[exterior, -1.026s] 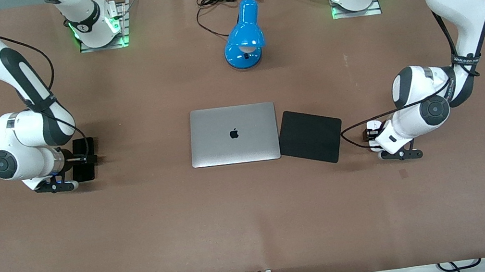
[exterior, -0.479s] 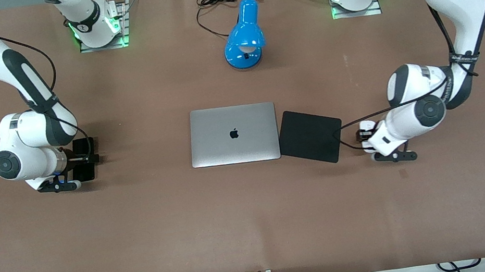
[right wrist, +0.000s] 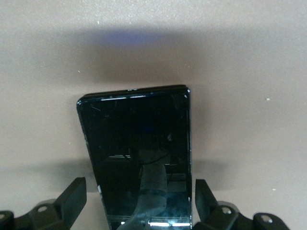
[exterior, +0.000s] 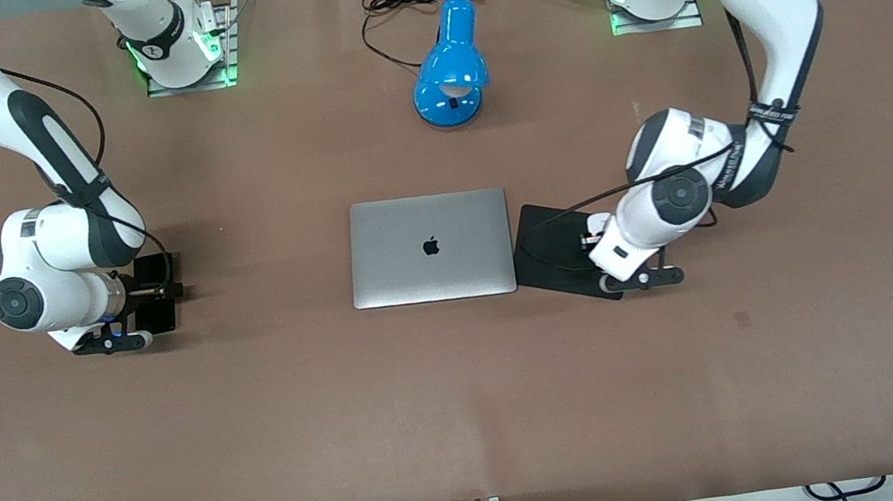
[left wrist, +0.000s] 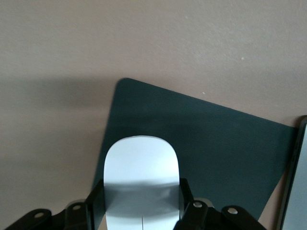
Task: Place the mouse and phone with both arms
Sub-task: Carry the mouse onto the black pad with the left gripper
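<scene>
I should next grab the phone by its long side edges with my right gripper, to put it beside the silver laptop.
The white mouse is held in my left gripper, whose fingers are shut on its two sides. It is held over the black mouse pad. In the front view this gripper and the mouse are over the mouse pad beside the laptop. The black phone lies flat on the table between the fingers of my right gripper, which is open with a gap on each side. In the front view the phone and the right gripper are toward the right arm's end of the table.
A closed silver laptop lies mid-table, touching the mouse pad; its edge shows in the left wrist view. A blue desk lamp with a black cable stands farther from the front camera, between the arm bases.
My left gripper has carried the mouse from over bare table to over the mouse pad, toward the laptop. The right arm has barely moved and stays around the phone.
</scene>
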Available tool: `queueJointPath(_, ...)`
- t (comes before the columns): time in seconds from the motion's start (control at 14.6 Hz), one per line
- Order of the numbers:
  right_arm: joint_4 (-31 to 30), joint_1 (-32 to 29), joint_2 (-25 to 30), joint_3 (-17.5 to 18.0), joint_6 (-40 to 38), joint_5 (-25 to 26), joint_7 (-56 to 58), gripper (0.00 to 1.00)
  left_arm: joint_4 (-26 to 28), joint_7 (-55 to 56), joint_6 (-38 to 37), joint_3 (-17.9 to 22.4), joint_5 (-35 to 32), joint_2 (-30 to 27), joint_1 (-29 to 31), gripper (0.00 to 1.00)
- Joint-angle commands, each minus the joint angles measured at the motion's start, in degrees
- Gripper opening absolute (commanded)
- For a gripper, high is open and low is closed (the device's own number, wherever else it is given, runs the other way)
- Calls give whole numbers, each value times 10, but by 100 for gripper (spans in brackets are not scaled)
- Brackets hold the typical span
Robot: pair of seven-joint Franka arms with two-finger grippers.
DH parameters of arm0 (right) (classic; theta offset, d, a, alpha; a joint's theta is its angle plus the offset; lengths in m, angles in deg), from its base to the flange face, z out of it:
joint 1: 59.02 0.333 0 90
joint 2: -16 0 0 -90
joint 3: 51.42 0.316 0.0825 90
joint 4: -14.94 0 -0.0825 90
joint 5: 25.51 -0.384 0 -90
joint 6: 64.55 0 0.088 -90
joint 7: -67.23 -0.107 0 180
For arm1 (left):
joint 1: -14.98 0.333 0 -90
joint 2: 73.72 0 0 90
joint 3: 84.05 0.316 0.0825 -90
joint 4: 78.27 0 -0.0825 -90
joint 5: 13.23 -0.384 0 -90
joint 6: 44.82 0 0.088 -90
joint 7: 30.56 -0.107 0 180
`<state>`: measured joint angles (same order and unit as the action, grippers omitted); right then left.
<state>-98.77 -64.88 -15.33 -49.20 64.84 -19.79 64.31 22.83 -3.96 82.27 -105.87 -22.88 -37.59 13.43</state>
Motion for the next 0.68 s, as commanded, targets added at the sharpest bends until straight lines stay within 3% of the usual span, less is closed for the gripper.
queueJointPath(0.0, -2, -1, -6, 2, 9, 10, 8, 100, -23, 7, -8, 0, -12, 24, -1, 61)
queueJointPath(0.48, 2, -2, -12, 2, 13, 19, 9, 100, -30, 29, 10, 0, -8, 45, -21, 61)
queueJointPath(0.55, 2, -2, -12, 2, 13, 19, 9, 97, -30, 36, 10, 0, -8, 46, -25, 61)
queueJointPath(0.62, 2, -2, -12, 2, 13, 19, 9, 79, -31, 42, 10, 0, -8, 46, -32, 61)
